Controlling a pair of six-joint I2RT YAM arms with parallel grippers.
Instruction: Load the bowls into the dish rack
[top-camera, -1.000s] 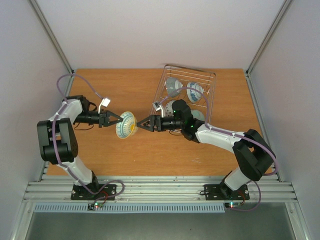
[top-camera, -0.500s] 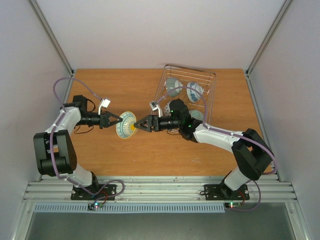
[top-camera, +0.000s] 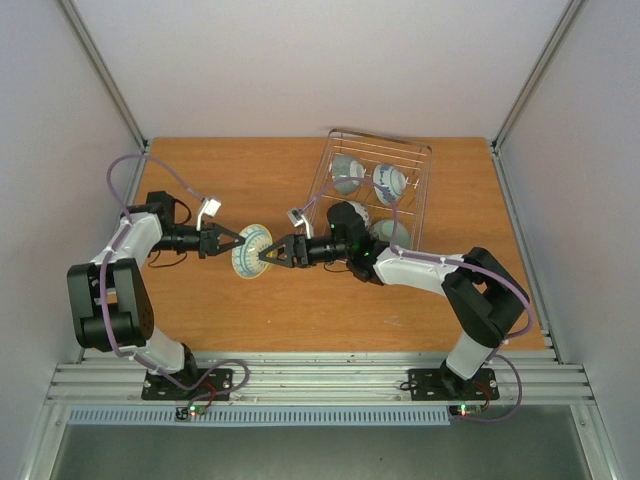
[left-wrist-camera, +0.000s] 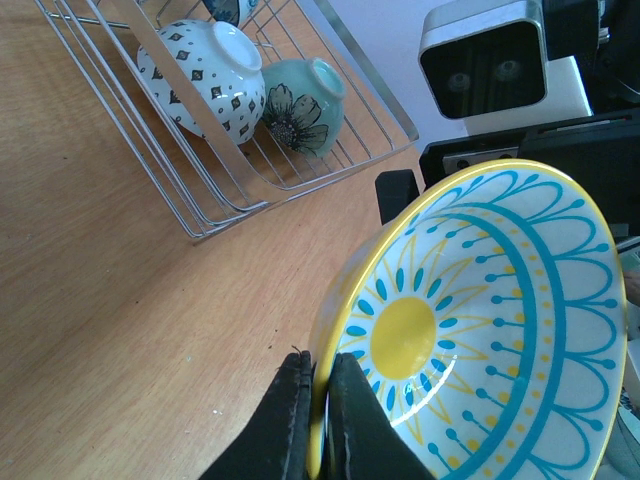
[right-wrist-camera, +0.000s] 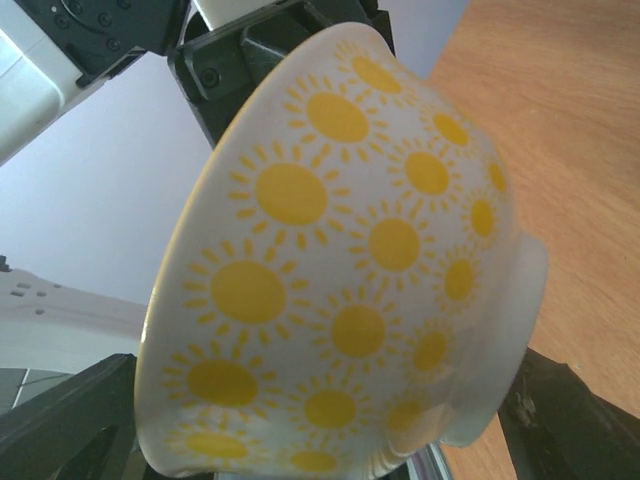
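Observation:
I am ready to close my right gripper on the bowl, because my fingers reach in on either side of it, beside the bowl's rim and its white foot.
A bowl (top-camera: 250, 250), white with yellow suns outside and a blue-and-yellow pattern inside (left-wrist-camera: 480, 330), hangs on its side above the table's middle left. My left gripper (top-camera: 238, 241) is shut on its rim, one finger inside and one outside (left-wrist-camera: 320, 400). My right gripper (top-camera: 268, 254) is open at the bowl's other side, one finger (right-wrist-camera: 70, 425) standing by the bowl's rim and the other by its base. The dish rack (top-camera: 380, 139) at the back right holds several bowls (top-camera: 347, 172), (top-camera: 388, 182), (top-camera: 395, 232).
In the left wrist view the rack's wire edge (left-wrist-camera: 300, 186) lies on the wooden table, with a white diamond-patterned bowl (left-wrist-camera: 205, 80) and a teal flowered bowl (left-wrist-camera: 300, 100) inside. My right forearm (top-camera: 400, 268) crosses the rack's near end.
My right gripper has reached left from the rack towards the held bowl and now straddles it from rim to base. The left gripper still holds the bowl, shifted slightly.

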